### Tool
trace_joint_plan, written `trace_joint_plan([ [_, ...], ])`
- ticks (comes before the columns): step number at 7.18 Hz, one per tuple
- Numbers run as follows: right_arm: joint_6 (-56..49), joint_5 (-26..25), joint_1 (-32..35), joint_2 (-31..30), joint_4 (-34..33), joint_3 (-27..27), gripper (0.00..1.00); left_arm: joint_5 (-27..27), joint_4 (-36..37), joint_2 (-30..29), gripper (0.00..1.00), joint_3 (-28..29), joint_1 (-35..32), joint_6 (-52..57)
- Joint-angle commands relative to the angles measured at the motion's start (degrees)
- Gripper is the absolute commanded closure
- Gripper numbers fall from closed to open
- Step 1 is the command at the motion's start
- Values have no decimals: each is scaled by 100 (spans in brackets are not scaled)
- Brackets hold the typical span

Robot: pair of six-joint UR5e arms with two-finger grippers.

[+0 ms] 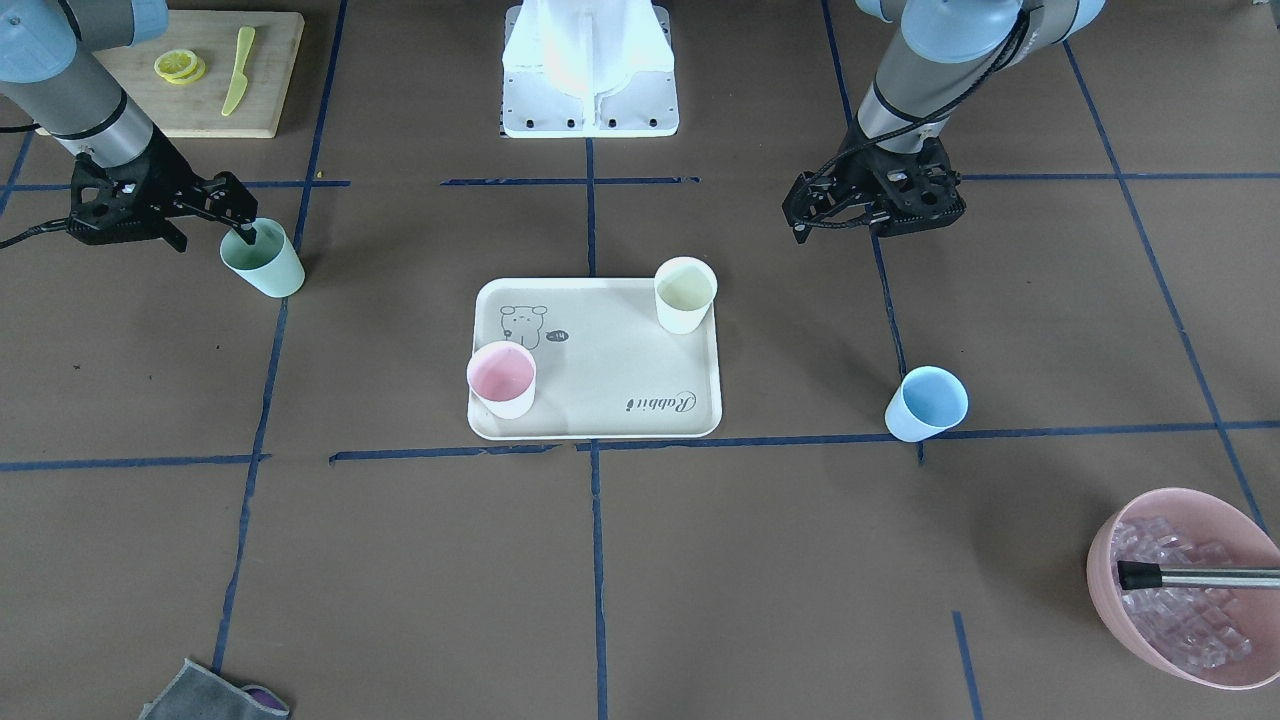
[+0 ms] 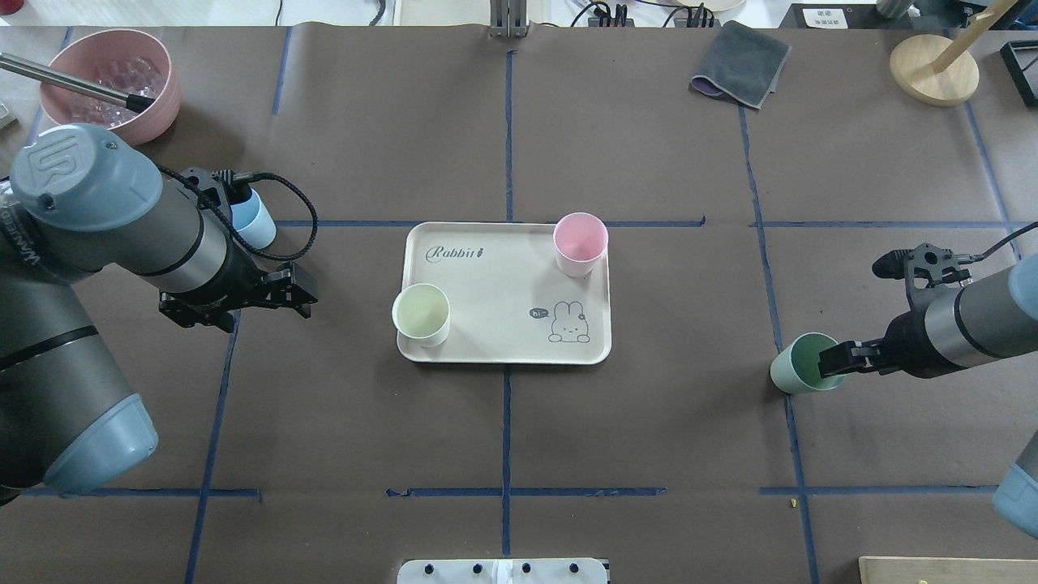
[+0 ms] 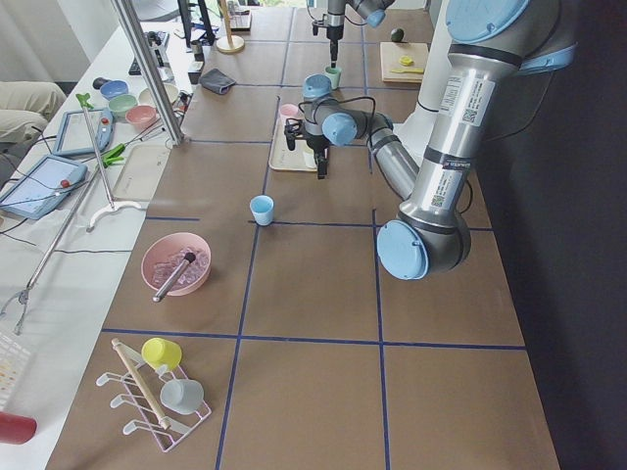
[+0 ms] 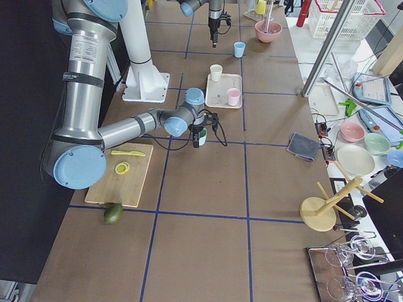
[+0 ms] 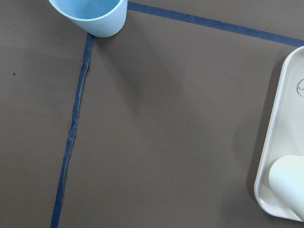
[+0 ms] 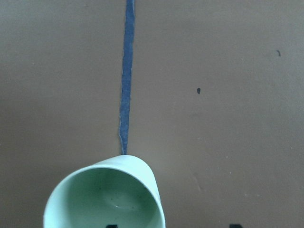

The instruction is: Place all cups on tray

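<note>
My right gripper grabs the mint green cup by its rim [image 1: 276,235] next, to place it on the tray [image 1: 610,385].
The cream tray [image 1: 610,385] lies mid-table and also shows in the overhead view [image 2: 503,284]. On it stand the pink cup [image 1: 502,378] and the pale yellow cup [image 1: 685,293]. The mint green cup [image 1: 265,262] stands on the table off the tray. My right gripper [image 1: 245,232] is open at its rim, with one finger inside the cup and the other outside, as the right wrist view [image 6: 104,194] shows. The light blue cup [image 1: 925,403] stands alone on the table. My left gripper [image 1: 800,212] is open and empty, between the blue cup and the tray.
A pink bowl [image 1: 1200,497] of clear cubes with a black-ended metal rod sits by one long edge of the table. A wooden cutting board [image 1: 270,80] with lemon slices and a knife lies behind my right arm. A grey cloth [image 2: 742,61] and a wooden stand [image 2: 932,69] lie at the far side.
</note>
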Motion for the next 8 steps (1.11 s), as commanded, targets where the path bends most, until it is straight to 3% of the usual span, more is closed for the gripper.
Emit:
trace_joint_plan([
  [1, 0, -13, -101, 204, -9, -180, 39, 7, 0, 0, 0, 6, 0, 3],
  [2, 0, -13, -109, 248, -9, -234, 46, 7, 0, 0, 0, 6, 0, 3],
  [3, 8, -5, -109, 249, -9, -235, 71, 7, 0, 0, 0, 6, 0, 3],
  [4, 43, 4, -109, 301, -9, -191, 87, 7, 0, 0, 0, 6, 0, 3],
  [5, 87, 30, -92, 502, -44, -147, 97, 7, 0, 0, 0, 6, 0, 3],
  [7, 925, 57, -109, 888, -88, -103, 99, 7, 0, 0, 0, 6, 0, 3],
  [8, 1653, 66, -188, 1421, -628, -94, 97, 7, 0, 0, 0, 15, 0, 3],
])
